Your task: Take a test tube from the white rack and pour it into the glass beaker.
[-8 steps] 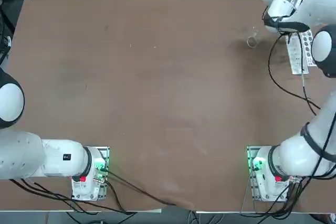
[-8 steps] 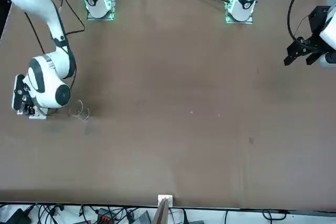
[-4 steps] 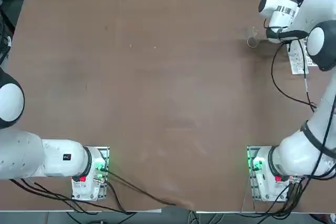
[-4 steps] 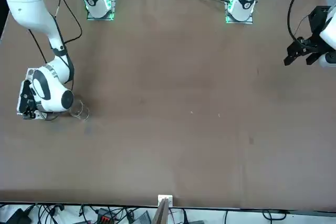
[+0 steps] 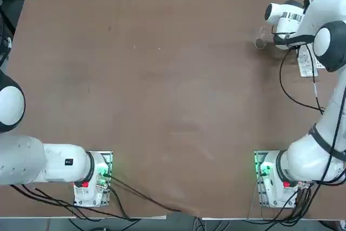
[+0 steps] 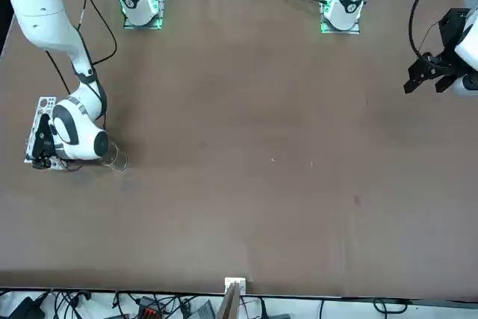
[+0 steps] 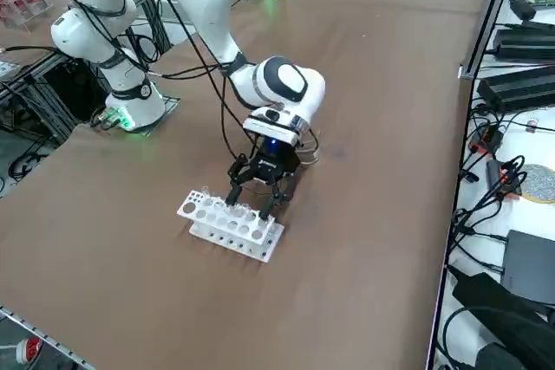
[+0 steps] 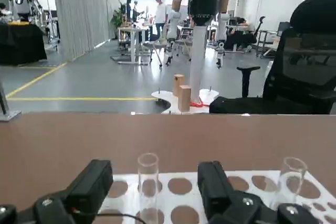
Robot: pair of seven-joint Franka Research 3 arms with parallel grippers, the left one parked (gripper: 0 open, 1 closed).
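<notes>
The rack's plate [image 8: 126, 203] surrounds the test tube's lower end, so my right gripper needs to grab the tube by its upper part [image 8: 148, 169] above the holes.
The white rack [image 7: 227, 230] lies at the table's right edge, and several clear test tubes stand in its holes. My right gripper [image 7: 258, 195] hangs low over the rack's end nearest the glass beaker [image 5: 260, 42]. It is open. In the wrist view its dark fingers [image 8: 93, 183] stand either side of one upright test tube [image 8: 148, 178], with a gap on both sides. A second tube [image 8: 291, 178] stands further along the rack [image 8: 239, 178]. The beaker [image 6: 116, 158] sits on the table just beside the wrist. In the top view the arm covers most of the rack [image 5: 307, 62].
The brown table [image 5: 162, 90] stretches wide toward the parked left arm. Its edge runs close behind the rack [image 6: 42, 109], with black boxes and cables [image 7: 520, 84] beyond it. The right arm's black cable [image 5: 292, 93] loops over the table near the rack.
The right wrist has swung round and come down over the rack's end beside the beaker, uncovering more of the rack in the front view. The fingers have stayed open.
</notes>
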